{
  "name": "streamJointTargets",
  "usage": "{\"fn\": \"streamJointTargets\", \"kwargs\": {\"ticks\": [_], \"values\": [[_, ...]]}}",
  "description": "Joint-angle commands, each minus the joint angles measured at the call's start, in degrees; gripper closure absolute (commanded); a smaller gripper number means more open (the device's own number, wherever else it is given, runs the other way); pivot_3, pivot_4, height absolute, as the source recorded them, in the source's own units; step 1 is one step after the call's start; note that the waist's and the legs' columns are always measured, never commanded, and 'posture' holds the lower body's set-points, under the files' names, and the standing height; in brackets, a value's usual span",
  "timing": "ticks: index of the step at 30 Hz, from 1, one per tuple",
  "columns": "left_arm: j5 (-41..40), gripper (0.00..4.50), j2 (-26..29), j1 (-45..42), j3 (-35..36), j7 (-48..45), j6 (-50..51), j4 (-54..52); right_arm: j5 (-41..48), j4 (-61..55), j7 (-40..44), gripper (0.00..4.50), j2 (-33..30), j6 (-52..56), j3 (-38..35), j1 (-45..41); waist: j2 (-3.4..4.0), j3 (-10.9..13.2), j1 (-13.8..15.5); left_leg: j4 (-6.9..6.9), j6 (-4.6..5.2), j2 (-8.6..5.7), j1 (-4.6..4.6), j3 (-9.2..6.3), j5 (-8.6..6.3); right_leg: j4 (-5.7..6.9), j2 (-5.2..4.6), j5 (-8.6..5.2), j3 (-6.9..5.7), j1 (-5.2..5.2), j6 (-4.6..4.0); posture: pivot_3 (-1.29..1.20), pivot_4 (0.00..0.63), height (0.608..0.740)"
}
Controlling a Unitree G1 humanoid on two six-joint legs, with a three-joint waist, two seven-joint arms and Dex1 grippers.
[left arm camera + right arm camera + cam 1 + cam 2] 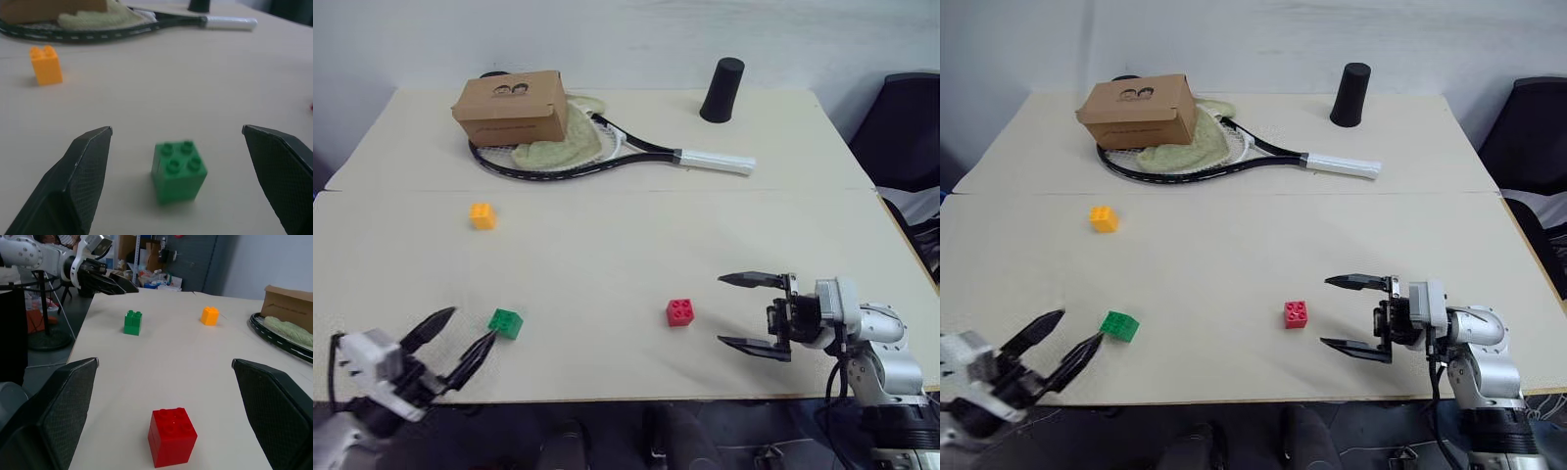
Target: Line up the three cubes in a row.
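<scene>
The left gripper isn't ready to close on the cube yet: its fingers stop short and would miss now, so it needs to first lower about 5 cm and move about 4 cm toward the green cube (506,323) (178,171).
Three cubes rest apart on the beige table (607,255). The green cube (506,323) sits near the front left, just beyond the fingertips of my open left gripper (470,325); in the left wrist view the green cube (178,171) stands free between the spread fingers (88,166). Right of centre, the red cube (680,311) lies a little ahead of my right gripper (720,310), which points leftward, open and not touching it. The right wrist view has the red cube (171,435) low between the fingers. The orange-yellow cube (482,215) stands farther back on the left.
At the back left a brown cardboard box (512,108) sits on a tennis racket (607,157) with a pale green cloth (563,147). A black cup (722,90) stands at the back right. The table's front edge (607,399) runs just behind both grippers.
</scene>
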Motion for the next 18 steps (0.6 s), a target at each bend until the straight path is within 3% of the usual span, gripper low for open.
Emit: {"fn": "streamJointTargets", "kwargs": {"ticks": [1, 6, 11, 15, 18], "values": [[8.31, 0.0, -4.79, 2.15, -7.18, 9.88, -0.65, -5.11, 1.59, -3.18, -0.15, 0.02, 0.47, 0.85, 0.32, -0.15, -0.01, 0.0, 0.01, 0.03, 0.0, 0.02, 0.0, -0.03, 0.0, -0.01, 0.08, 0.0, 0.0, 0.0, 0.01, 0.0, 0.15, 0.74], [19.59, 0.0, -10.56, -0.88, -14.68, 20.55, -3.49, -1.44, 1.21, -3.11, 0.04, 0.02, 0.86, 1.22, 1.23, -0.99, -0.03, 0.01, 0.11, 0.16, 0.12, -0.09, 0.03, -0.03, 0.09, -0.06, 0.15, 0.13, 0.15, 0.11, 0.19, 0.0, 0.15, 0.74], [23.43, 0.0, -10.46, -3.96, -18.06, 24.36, -1.87, 0.95, 0.5, -0.68, 1.13, 0.02, 1.09, 0.48, 2.27, -2.11, -0.03, 0.02, 0.12, 0.16, 0.22, -0.14, -0.03, 0.03, 0.12, -0.15, 0.13, 0.22, 0.23, 0.09, 0.32, 0.0, 0.15, 0.74], [22.85, 0.89, -9.98, -3.12, -17.66, 24.69, -2.24, 0.74, -0.27, 2.99, 3.05, 0.0, 1.61, -1.73, 2.22, -2.63, -0.03, 0.02, 0.26, 0.11, 0.2, -0.09, -0.03, 0.03, 0.1, -0.17, 0.13, 0.21, 0.19, 0.08, 0.31, 0.0, 0.15, 0.74], [21.87, 1.85, -9.32, -1.56, -17.44, 23.87, -2.45, -0.44, -0.49, 5.41, 4.53, 0.0, 1.86, -3.73, 1.75, -2.45, -0.03, 0.02, 0.31, 0.13, 0.21, -0.09, -0.03, 0.05, 0.1, -0.18, 0.1, 0.21, 0.19, 0.07, 0.31, 0.0, 0.15, 0.74]]}}
